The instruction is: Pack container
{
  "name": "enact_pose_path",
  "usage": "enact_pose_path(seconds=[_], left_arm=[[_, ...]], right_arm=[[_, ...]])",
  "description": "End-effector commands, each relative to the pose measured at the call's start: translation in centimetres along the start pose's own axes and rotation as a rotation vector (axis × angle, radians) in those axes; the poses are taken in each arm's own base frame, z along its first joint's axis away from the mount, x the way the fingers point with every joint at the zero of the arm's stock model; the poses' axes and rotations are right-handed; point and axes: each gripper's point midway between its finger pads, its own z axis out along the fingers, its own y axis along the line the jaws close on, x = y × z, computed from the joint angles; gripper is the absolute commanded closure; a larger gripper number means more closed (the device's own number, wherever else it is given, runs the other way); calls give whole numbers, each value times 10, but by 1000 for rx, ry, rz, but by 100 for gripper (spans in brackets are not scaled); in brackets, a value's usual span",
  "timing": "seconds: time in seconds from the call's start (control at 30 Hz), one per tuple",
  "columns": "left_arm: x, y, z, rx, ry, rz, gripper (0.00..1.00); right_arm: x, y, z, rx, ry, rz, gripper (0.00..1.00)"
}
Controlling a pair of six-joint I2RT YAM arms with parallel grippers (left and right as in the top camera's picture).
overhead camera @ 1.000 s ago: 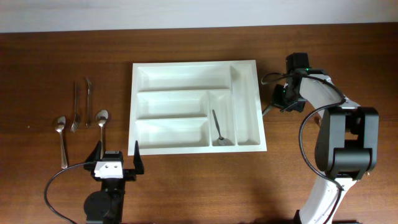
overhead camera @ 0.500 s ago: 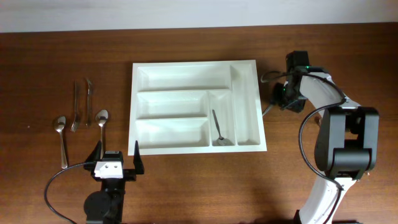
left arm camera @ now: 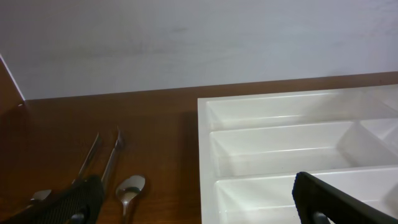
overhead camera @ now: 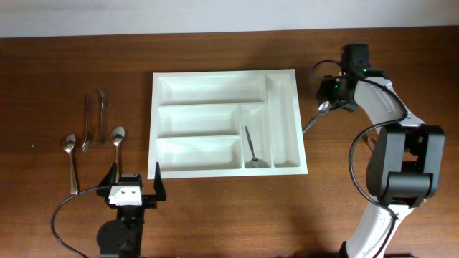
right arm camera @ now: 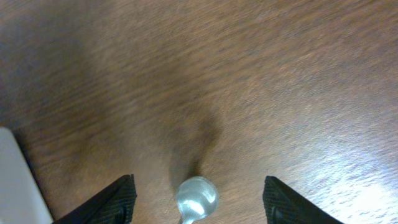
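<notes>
I would miss the bowl if I closed now, because the spoon's bowl (overhead camera: pixel 324 107) (right arm camera: pixel 196 198) is below my fingers. My right gripper needs to move down first, then close on the bowl.
The container (overhead camera: pixel 226 74), a big white cutlery tray, lies mid-table with one spoon (overhead camera: pixel 252 149) in a short upright compartment. To the right of the tray a second spoon (overhead camera: pixel 318 116) lies slanted on the wood. My right gripper (overhead camera: pixel 336 95) hovers just beyond its bowl. In the right wrist view the spoon's bowl (right arm camera: pixel 196 198) sits between my open fingers (right arm camera: pixel 107 204), touching neither. My left gripper (overhead camera: pixel 133 183) stands open near the front edge, left of the tray's corner. Its view shows the container (left arm camera: pixel 206 127) and nothing between the fingertips (left arm camera: pixel 79 198).
Left of the tray lie two forks (overhead camera: pixel 102 115) and two spoons (overhead camera: pixel 117 140) (overhead camera: pixel 70 156) on the wood. Both spoons and both forks (left arm camera: pixel 91 154) show in the left wrist view.
My right gripper has opened and drawn back toward the far edge, uncovering the spoon on the table beside the tray. The left arm has stayed still.
</notes>
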Motion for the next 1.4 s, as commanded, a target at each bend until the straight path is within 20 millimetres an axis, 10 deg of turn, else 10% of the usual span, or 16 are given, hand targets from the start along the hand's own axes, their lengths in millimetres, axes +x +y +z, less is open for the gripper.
enact_pose_path(seconds=[0.0, 0.5, 0.7, 1.37], left_arm=[[0, 3, 0, -16, -4, 15, 1], [0, 3, 0, -16, -4, 15, 1], [0, 3, 0, -16, -4, 15, 1], [0, 3, 0, -16, -4, 15, 1]], right_arm=[[-10, -5, 0, 8, -28, -12, 36], [17, -4, 30, -15, 85, -35, 42], [18, -4, 31, -15, 88, -35, 80], [24, -4, 28, -21, 117, -32, 96]])
